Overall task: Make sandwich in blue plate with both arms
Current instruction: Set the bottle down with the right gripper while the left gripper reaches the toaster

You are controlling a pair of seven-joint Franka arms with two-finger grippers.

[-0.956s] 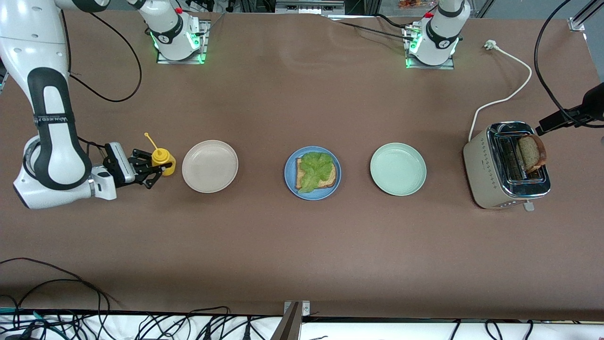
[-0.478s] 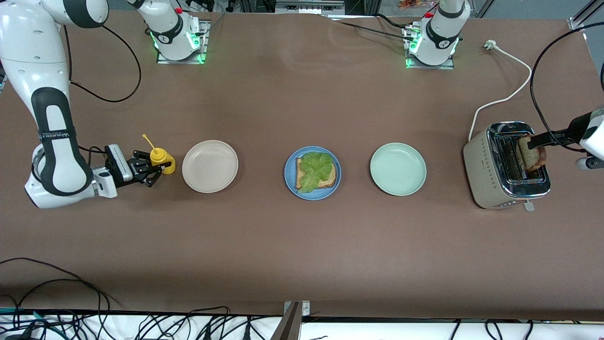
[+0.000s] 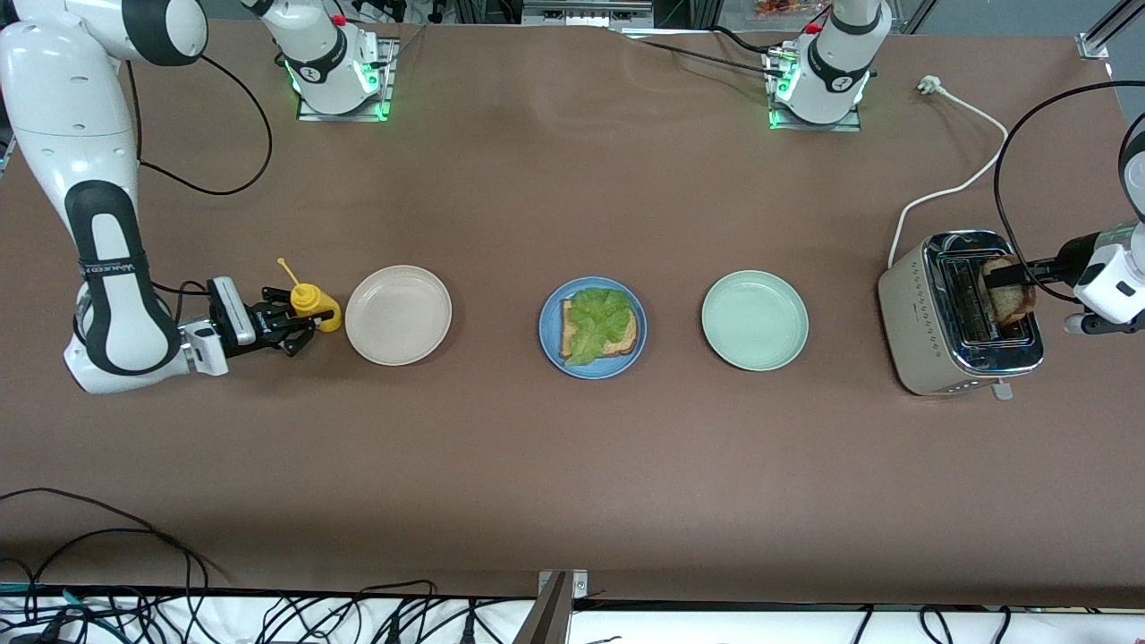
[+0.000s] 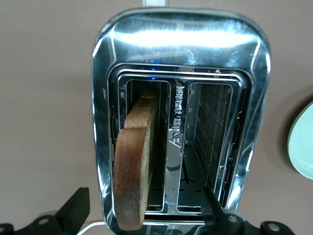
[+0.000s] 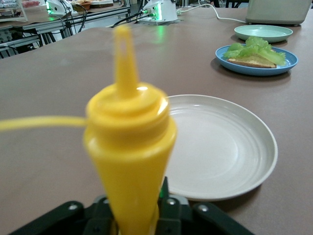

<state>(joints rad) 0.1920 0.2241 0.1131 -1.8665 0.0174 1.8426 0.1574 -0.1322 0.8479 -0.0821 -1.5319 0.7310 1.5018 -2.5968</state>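
I next need to grab the toast slice with my left gripper by its crust edge sticking out of the slot [image 3: 1006,290], to top the lettuce in the blue plate [image 3: 547,327].
The blue plate [image 3: 547,327] lies mid-table, holding one slice of toast [image 3: 627,338] topped by a green lettuce leaf [image 3: 599,315]. A second toast slice [image 3: 1008,297] stands in a slot of the toaster [image 3: 926,344] at the left arm's end. My left gripper [image 3: 1020,266] hangs open over the toaster, with that slice [image 4: 134,171] between its wide-set fingers [image 4: 73,211]. My right gripper [image 3: 288,324] is at the right arm's end, shut on a yellow squeeze bottle [image 3: 315,306]. The bottle [image 5: 128,147] fills the right wrist view.
A beige plate [image 3: 398,315] lies next to the bottle, between it and the blue plate. A pale green plate [image 3: 754,320] lies between the blue plate and the toaster. The toaster's white cord [image 3: 971,170] runs toward the left arm's base.
The left gripper has swung in from the table's end and come down around the toast in the toaster. The right arm has lowered a little with the bottle.
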